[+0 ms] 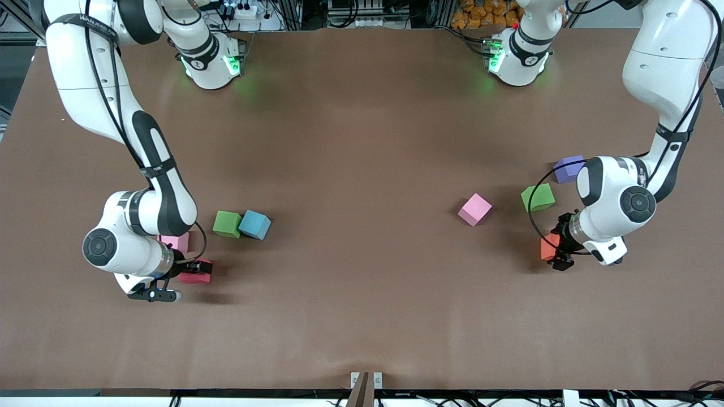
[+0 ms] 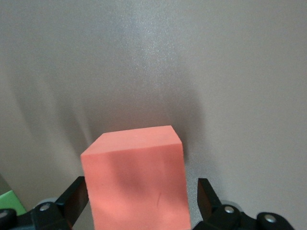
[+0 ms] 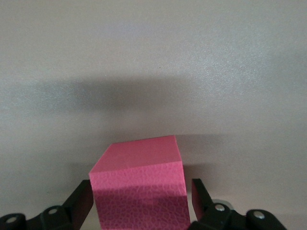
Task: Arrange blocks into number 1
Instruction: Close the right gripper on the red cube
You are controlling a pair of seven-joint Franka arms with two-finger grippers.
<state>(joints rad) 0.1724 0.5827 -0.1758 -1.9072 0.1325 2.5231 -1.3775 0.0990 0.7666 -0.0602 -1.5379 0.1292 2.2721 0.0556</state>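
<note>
My left gripper's fingers stand beside the orange block's sides in the left wrist view, so it is now time to close on the block.
My left gripper [image 1: 557, 251] is low at the table toward the left arm's end, open, with its fingers on either side of the orange block [image 1: 547, 247]. In the left wrist view the orange block [image 2: 136, 182] fills the space in the gripper [image 2: 142, 191], and a gap shows at one finger [image 2: 205, 194]. My right gripper [image 1: 189, 267] is low toward the right arm's end, open around the red block [image 1: 197, 276]. The right wrist view has the red block [image 3: 139, 189] sitting slightly turned inside the gripper [image 3: 141, 191], with a thin gap at one finger [image 3: 197, 196].
A pink block [image 1: 175, 242] lies beside the right arm's wrist, with a green block [image 1: 227, 224] and a blue block [image 1: 255, 224] touching nearby. Another pink block [image 1: 474, 209], a green block [image 1: 538, 197] and a purple block [image 1: 568, 168] lie near the left arm.
</note>
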